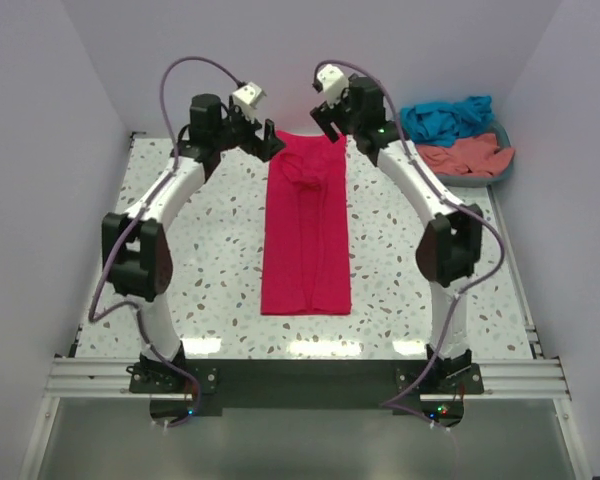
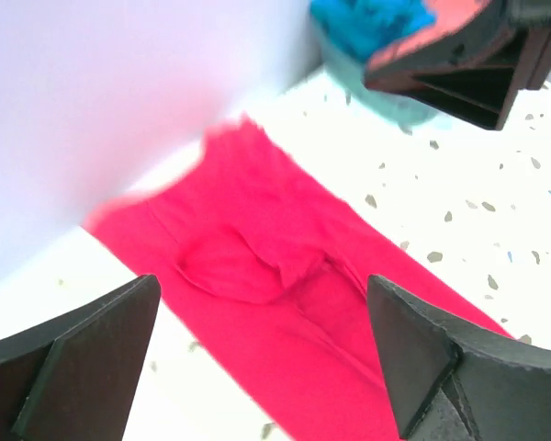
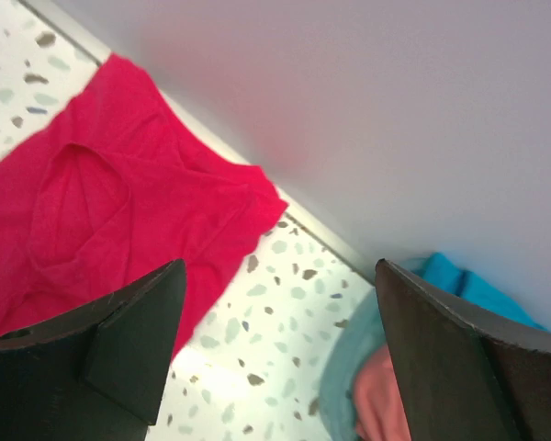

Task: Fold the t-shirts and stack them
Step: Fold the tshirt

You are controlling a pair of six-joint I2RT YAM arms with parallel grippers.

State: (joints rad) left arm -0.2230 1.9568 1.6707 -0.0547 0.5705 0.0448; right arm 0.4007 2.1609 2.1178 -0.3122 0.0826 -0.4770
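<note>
I need to fold the crimson-pink t-shirt back over itself, so next I should grab it with my left gripper by the t-shirt's near hem corner (image 1: 268, 308), opposite the collar end.
The crimson-pink t-shirt (image 1: 307, 230) lies flat as a long narrow strip down the middle of the table, sleeves folded in, collar end at the back wall. It also shows in the left wrist view (image 2: 285, 303) and the right wrist view (image 3: 101, 202). My left gripper (image 1: 265, 140) hangs open and empty above the shirt's back left corner. My right gripper (image 1: 330, 122) hangs open and empty above its back right corner. The teal-blue shirt (image 1: 445, 118) and the salmon-coral shirt (image 1: 467, 156) lie crumpled in the basket at the back right.
The teal plastic basket (image 1: 495, 176) stands at the table's back right corner, against the wall; it also shows in the right wrist view (image 3: 354, 367). White walls close the table at the back and both sides. The speckled tabletop (image 1: 210, 260) flanks the shirt.
</note>
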